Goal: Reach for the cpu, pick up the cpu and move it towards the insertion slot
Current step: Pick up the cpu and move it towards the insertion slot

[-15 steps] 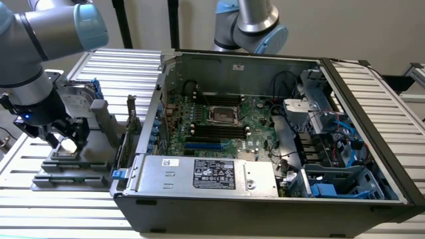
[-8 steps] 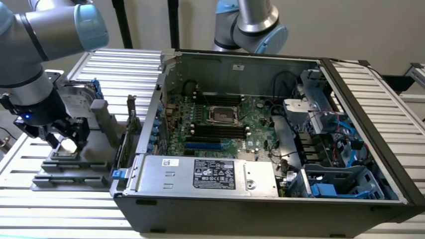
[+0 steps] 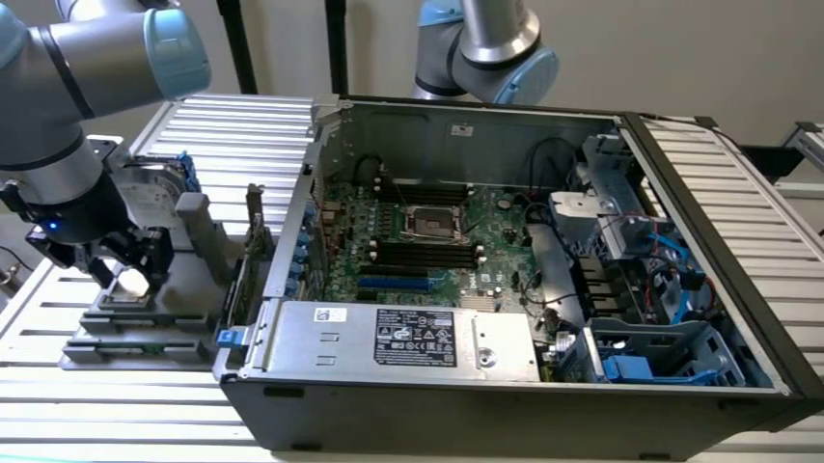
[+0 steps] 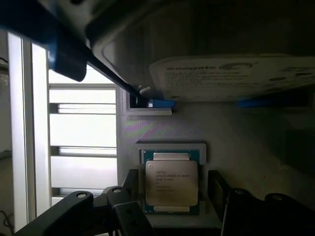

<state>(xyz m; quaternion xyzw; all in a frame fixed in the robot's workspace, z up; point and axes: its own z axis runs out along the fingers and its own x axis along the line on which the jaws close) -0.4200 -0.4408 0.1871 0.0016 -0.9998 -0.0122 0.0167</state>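
My gripper should close on the CPU now, and it would catch it. My gripper's fingers are beside both edges of the CPU [image 4: 171, 183] in the grey holder's hollow [image 4: 203, 153].
The cpu [image 3: 130, 283] lies flat in a square recess of a grey holder [image 3: 142, 326] at the exterior view's left, outside the computer case. In the wrist view the cpu [image 4: 171, 183] shows its silvery top with a teal-green rim. My gripper [image 3: 126, 265] hangs low over it, open. Its dark fingers [image 4: 127, 204] stand on either side of the chip and grip nothing. The insertion slot [image 3: 434, 223], a shiny metal frame with a dark centre, sits on the green board inside the open case, well to the exterior view's right of my gripper.
A labelled hard drive [image 4: 231, 78] with blue brackets stands close behind the cpu on the same holder. The case wall [image 3: 293, 231] rises between holder and board. A second robot arm [image 3: 487, 48] hangs behind the case. The power supply [image 3: 399, 338] fills the case's front; black memory slots [image 3: 419, 257] lie beside the socket.
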